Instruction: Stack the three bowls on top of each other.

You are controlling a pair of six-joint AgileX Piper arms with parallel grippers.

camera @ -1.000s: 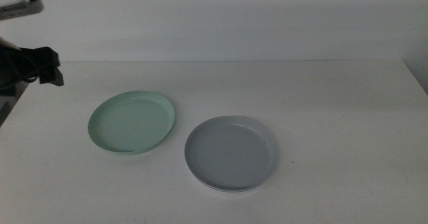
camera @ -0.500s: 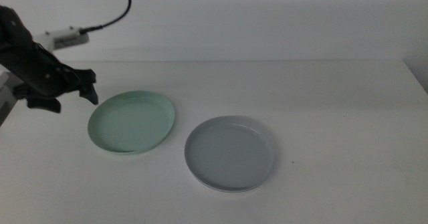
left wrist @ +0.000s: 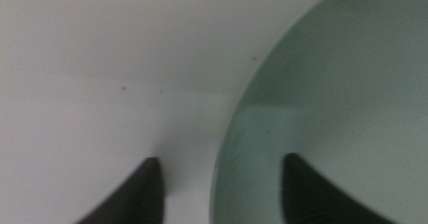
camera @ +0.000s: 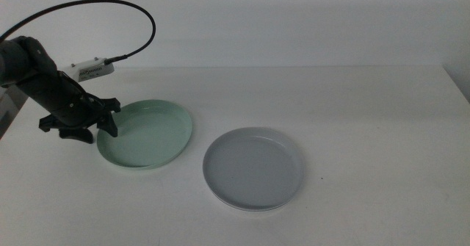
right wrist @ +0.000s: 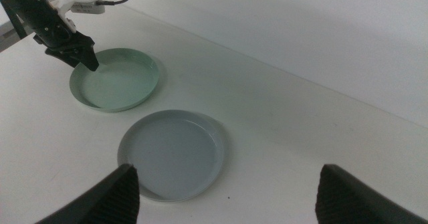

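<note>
My left gripper pinches the mint bowl's thin rim [camera: 100, 138] next, since the mint bowl spreads far wider than the open fingers.
The mint green bowl [camera: 150, 134] lies left of the table's middle, also seen in the right wrist view [right wrist: 119, 80]. My left gripper [camera: 99, 131] is open at its left rim. In the left wrist view the rim [left wrist: 231, 144] runs between the two jaws, one over the table and one over the bowl's inside [left wrist: 334, 97]. The grey bowl [camera: 253, 167] lies to the right of the green one. A thin white edge [camera: 246, 208] under its near rim looks like the white bowl beneath it. My right gripper [right wrist: 231, 187] hangs open high above the table, outside the middle view.
The white table [camera: 367, 114] reaches to a pale wall at the back. The left arm's cable [camera: 110, 15] arcs above the table's back left. The table's left edge [camera: 15, 125] is close behind the left arm.
The left arm has swung in from the picture's left edge and come down to the green bowl's left rim. Neither the bowls nor the right arm's view has shifted.
</note>
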